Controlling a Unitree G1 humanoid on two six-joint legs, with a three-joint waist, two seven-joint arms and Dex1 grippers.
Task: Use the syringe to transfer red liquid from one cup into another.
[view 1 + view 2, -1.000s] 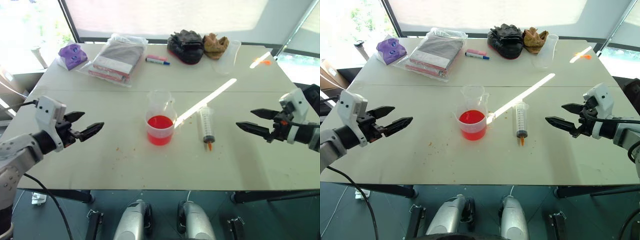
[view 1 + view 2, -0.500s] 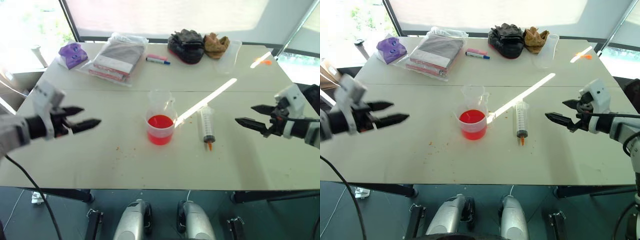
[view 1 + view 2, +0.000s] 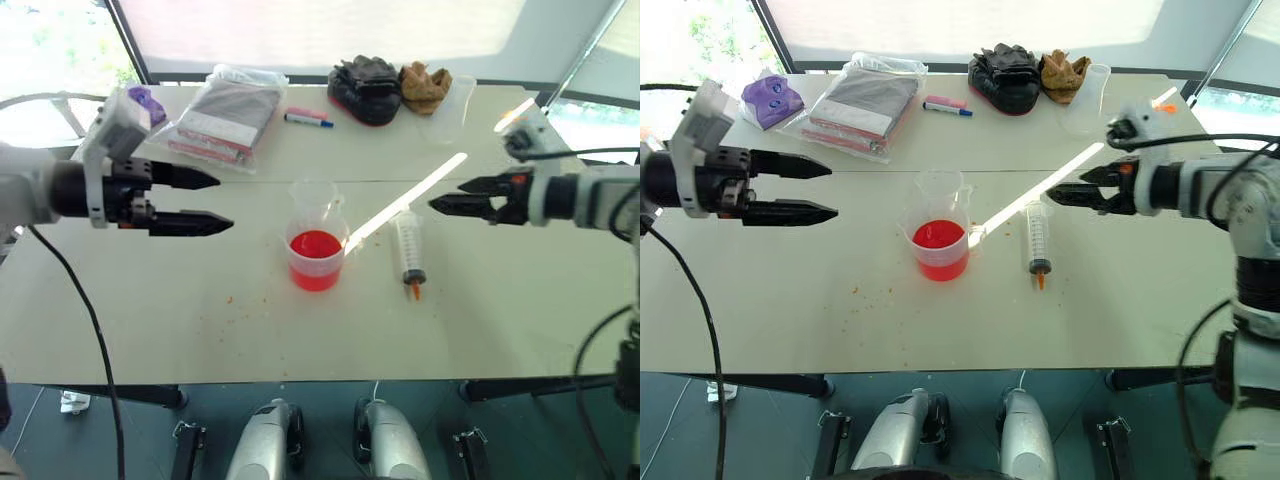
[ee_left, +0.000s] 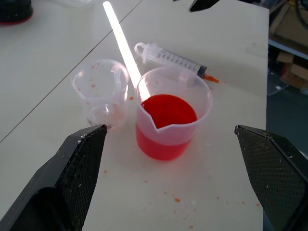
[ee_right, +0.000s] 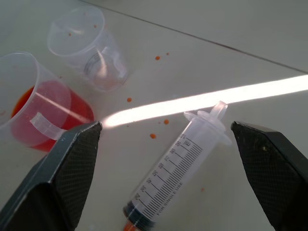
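Observation:
My right gripper grabs the long syringe by the middle of its body (image 3: 410, 244) next, since the syringe tapers to a narrow orange tip (image 3: 416, 291).
A short clear cup (image 3: 318, 258) holding red liquid (image 3: 317, 247) stands mid-table, and an empty clear cup (image 3: 318, 198) stands just beyond it, with a small gap between. The syringe (image 3: 410, 250) lies flat to the right of them, with its orange tip toward the near edge. My left gripper (image 3: 225, 203) hovers open to the left of the cups and points at them; in its wrist view the red cup (image 4: 172, 115) sits between its fingers (image 4: 72, 178). Open too, my right gripper (image 3: 445, 196) hangs above the table just right of the syringe's plunger end (image 5: 214, 118). Neither gripper holds anything.
Along the far edge lie a plastic bag of packets (image 3: 228, 115), marker pens (image 3: 308, 118), dark gloves (image 3: 365, 88), a brown glove (image 3: 425, 85), a tall clear beaker (image 3: 452, 108) and a purple item (image 3: 148, 100). A sun streak crosses the table by the syringe.
Both arms have risen and swung inward. The left gripper moved up and right toward the cups, the right gripper left toward the syringe. Both stayed open.

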